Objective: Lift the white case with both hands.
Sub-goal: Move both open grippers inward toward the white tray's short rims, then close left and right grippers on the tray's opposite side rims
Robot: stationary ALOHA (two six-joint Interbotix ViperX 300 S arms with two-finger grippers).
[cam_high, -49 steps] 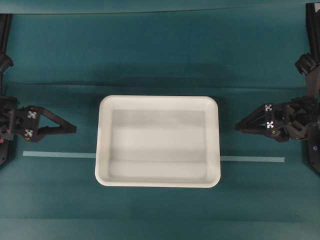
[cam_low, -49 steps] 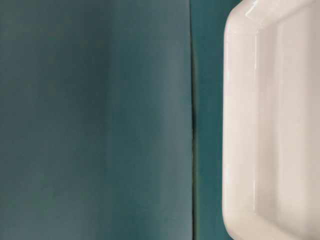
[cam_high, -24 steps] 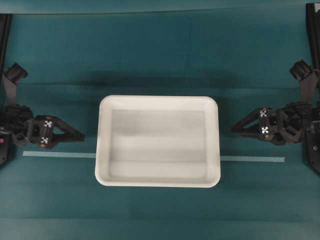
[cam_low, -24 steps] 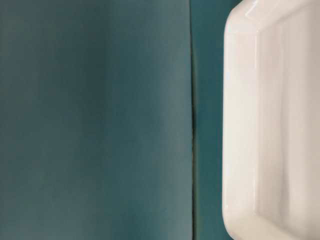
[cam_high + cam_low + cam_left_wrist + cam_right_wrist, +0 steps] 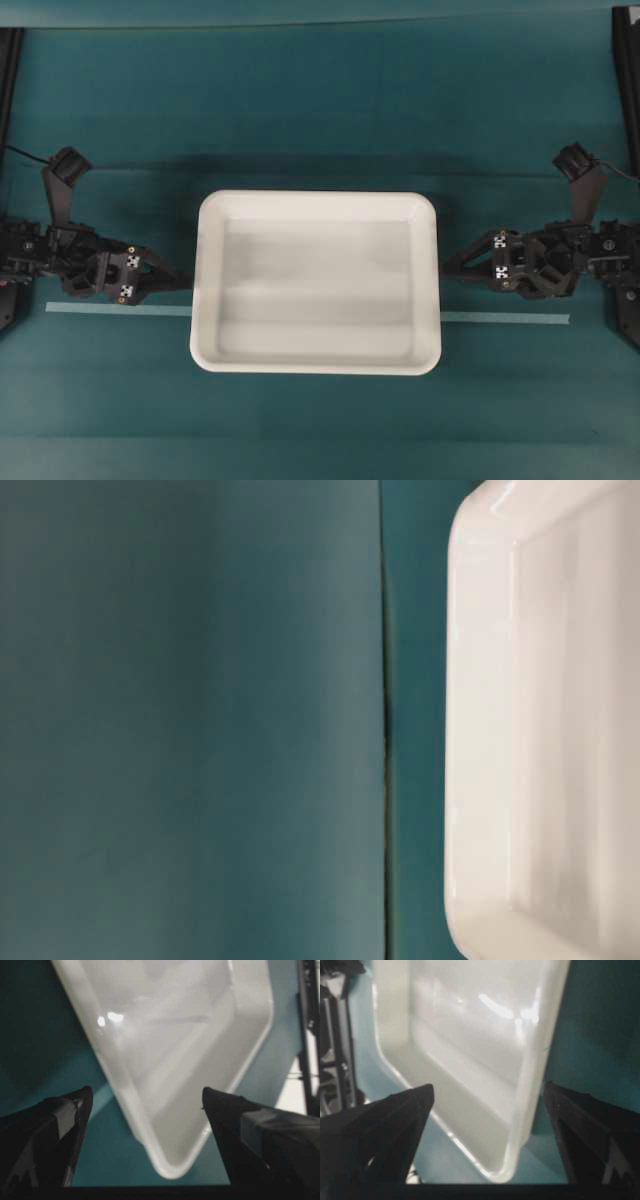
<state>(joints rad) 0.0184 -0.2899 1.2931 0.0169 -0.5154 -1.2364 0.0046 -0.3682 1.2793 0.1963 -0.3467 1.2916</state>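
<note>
Next, the left gripper grabs the white case by its short-end rim to lift it.
The white case lies flat on the teal cloth in the middle of the overhead view. Its left end fills the right of the table-level view. My left gripper is open, with its tips at the case's left rim. In the left wrist view the case reaches into the gap of the left gripper, and neither finger touches it. My right gripper is open at the right rim. The right wrist view shows the case between the spread fingers of the right gripper.
A pale tape strip runs across the cloth on both sides of the case. A seam in the cloth passes left of the case. Black arm frames stand at the far left and right edges.
Both grippers have moved inward from the table's sides until their tips reach the case's short sides. The case has not moved.
</note>
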